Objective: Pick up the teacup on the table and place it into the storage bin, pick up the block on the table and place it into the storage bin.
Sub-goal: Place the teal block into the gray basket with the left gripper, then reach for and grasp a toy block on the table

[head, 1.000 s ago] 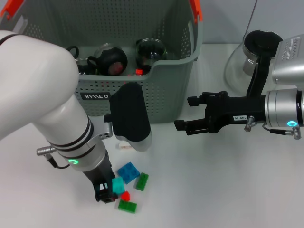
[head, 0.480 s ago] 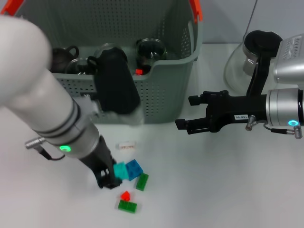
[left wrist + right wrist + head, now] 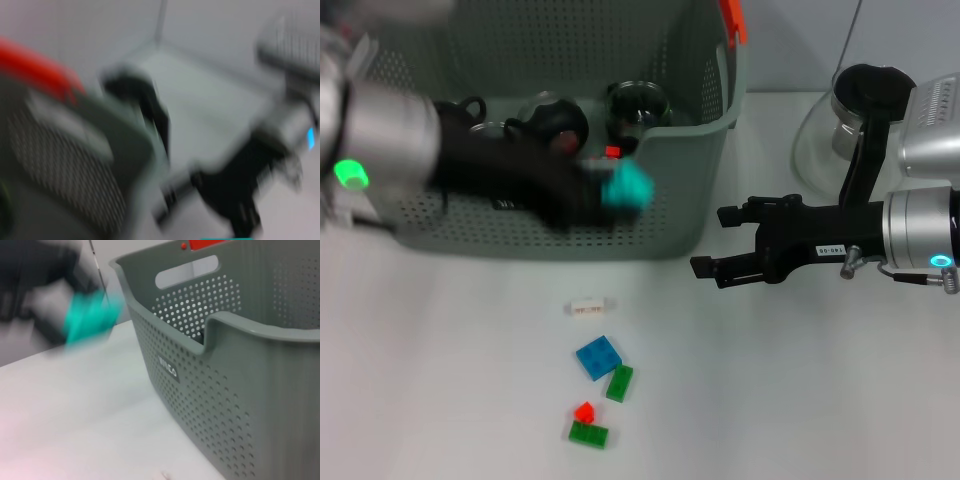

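My left gripper should lift the teal block about 4 cm and carry it about 13 cm across, over the bin, before I open the gripper. The block hangs in front of the bin's front side, higher than the rim but not yet over the opening, and would miss if I let go now.
My left gripper (image 3: 615,190) is shut on a teal block (image 3: 628,187) and holds it in the air at the front wall of the storage bin (image 3: 670,210), just above its rim; the arm is blurred by motion. The right wrist view shows the same teal block (image 3: 90,317) beside the bin wall (image 3: 225,390). Dark teacups (image 3: 550,120) and a glass vessel (image 3: 635,105) lie inside the bin. My right gripper (image 3: 720,245) hangs open and empty to the right of the bin.
Loose blocks lie on the table in front of the bin: a white one (image 3: 588,307), a blue one (image 3: 598,357), two green ones (image 3: 618,383) and a small red one (image 3: 584,411). A glass carafe (image 3: 850,130) stands at the back right.
The left arm has lifted the teal block off the pile on the table and swung it up and right to the bin's front. The right arm has barely moved.
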`<state>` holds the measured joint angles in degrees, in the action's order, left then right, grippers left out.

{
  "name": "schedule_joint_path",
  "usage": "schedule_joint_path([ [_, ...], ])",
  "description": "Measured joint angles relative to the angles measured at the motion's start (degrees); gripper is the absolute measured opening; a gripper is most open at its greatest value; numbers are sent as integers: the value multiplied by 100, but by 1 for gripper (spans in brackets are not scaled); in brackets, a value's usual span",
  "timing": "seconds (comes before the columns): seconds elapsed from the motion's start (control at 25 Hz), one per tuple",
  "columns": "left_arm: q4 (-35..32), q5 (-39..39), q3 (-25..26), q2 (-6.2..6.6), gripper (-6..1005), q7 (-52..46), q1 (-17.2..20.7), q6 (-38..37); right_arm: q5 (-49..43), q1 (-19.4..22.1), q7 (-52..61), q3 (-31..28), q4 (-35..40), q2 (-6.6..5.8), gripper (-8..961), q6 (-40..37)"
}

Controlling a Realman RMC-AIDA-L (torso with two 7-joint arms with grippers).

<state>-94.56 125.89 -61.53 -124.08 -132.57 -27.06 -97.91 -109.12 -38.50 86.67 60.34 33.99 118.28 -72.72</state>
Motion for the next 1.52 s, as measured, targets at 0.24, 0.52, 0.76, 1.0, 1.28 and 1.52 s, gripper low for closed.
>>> schedule_joint_path([
  [0.24, 293, -240, 912, 188, 439, 287, -715, 472, -4, -18, 37, -17, 9, -16, 945, -145],
  [0.52, 2101, -252, 1003, 702, 451, 292, -1452, 1625, -4, 0, 28, -18, 11, -17, 945, -172],
  [0.76, 3003, -188, 1032, 895, 503, 419, -1772, 2124, -3, 28, -15, -31, 11, -32, 946, -181],
  [1.0, 1864, -911, 1122, 717, 637, 557, -1308, 1063, -5, 24, -25, -32, 11, -59, 946, -179],
  [1.28, 562, -1780, 732, 487, 854, 995, -604, -1325, 4, 32, 20, -31, -14, -59, 946, -141],
  [1.52, 277, -648, -471, 276, 942, 1218, -32, -1445, 11, 31, 21, -38, -17, -45, 946, -120],
])
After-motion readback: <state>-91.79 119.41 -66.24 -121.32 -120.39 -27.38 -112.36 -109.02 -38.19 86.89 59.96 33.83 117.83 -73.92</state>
